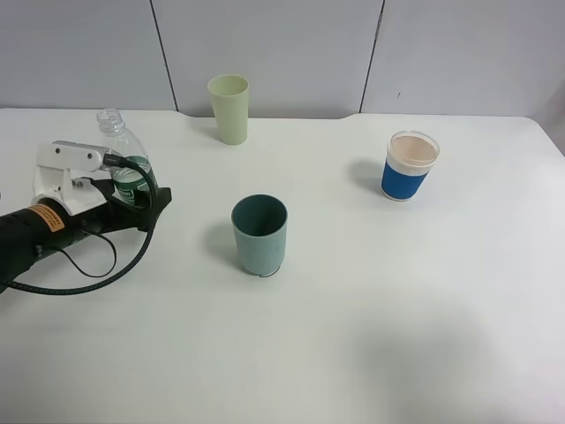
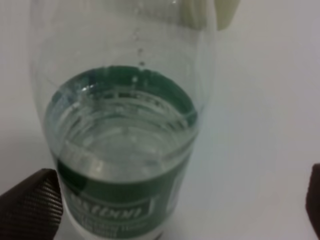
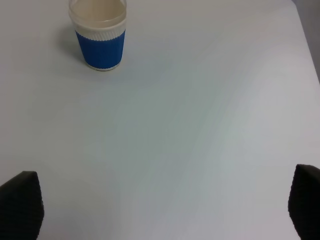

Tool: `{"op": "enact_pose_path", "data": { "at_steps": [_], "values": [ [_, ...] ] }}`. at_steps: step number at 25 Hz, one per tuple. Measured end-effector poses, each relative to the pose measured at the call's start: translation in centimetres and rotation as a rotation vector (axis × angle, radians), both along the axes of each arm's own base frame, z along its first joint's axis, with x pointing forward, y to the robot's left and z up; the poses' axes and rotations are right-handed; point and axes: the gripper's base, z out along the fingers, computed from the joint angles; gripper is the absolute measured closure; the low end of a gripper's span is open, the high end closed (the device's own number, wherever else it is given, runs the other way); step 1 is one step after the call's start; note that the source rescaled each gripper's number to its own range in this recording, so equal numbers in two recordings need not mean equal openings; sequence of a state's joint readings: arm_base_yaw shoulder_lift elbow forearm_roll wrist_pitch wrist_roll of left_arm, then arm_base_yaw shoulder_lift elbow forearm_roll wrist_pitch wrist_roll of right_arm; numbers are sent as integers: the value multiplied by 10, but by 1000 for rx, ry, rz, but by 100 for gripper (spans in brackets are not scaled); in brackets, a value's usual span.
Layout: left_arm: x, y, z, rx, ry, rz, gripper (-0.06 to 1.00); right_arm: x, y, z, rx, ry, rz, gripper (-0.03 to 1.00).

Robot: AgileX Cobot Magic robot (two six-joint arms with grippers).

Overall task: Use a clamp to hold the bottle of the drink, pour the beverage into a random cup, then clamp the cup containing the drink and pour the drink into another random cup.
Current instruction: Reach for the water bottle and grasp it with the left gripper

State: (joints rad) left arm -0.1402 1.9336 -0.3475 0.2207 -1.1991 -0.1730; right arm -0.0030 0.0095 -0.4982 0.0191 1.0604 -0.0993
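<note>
My left gripper should pour the beverage into the teal cup (image 1: 259, 234), so next it should grab the clear bottle by its green label (image 1: 132, 187).
The clear capless bottle (image 1: 124, 159) with a green label stands upright at the table's left. In the left wrist view the bottle (image 2: 120, 150) fills the frame, and the clear beverage (image 2: 120, 125) reaches about the top of the label. My left gripper (image 1: 119, 190) is open, one finger on each side of the bottle's lower body; a gap shows beside one finger (image 2: 314, 200). The teal cup (image 1: 259, 234) stands mid-table. The blue-sleeved white cup (image 1: 410, 165) stands at the right. My right gripper (image 3: 165, 210) is open over bare table, well short of that cup (image 3: 98, 35).
A pale yellow-green cup (image 1: 229, 108) stands at the back, behind the bottle. The white table (image 1: 371, 336) ends at a grey wall at the back. A black cable (image 1: 106, 278) loops from the left gripper's camera back along the left arm, above the table.
</note>
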Motion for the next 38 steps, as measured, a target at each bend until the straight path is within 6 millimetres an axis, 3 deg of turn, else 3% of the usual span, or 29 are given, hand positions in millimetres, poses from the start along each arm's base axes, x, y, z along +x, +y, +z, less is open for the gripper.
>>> {"op": "enact_pose_path", "data": {
  "at_steps": [17,31,32,33,35,36,37,38],
  "values": [
    [29,-3,-4,14,-54,4,-6,0,0,0,0,0,0,-3],
    [37,-4,-17,17,-32,4,-5,0,0,0,0,0,0,-3],
    [37,-4,-17,17,-32,4,-1,0,0,0,0,0,0,-3],
    [37,-4,-17,17,-32,4,10,0,0,0,0,0,0,-3],
    [38,-4,-17,16,-34,8,54,0,0,0,0,0,0,-3],
    [38,-4,-17,17,-34,9,85,0,0,0,0,0,0,-3],
    [38,-4,-17,17,-33,8,94,0,0,0,0,0,0,-3],
    [37,-4,-17,18,-33,5,92,0,0,0,0,0,0,-3]
  ]
}}
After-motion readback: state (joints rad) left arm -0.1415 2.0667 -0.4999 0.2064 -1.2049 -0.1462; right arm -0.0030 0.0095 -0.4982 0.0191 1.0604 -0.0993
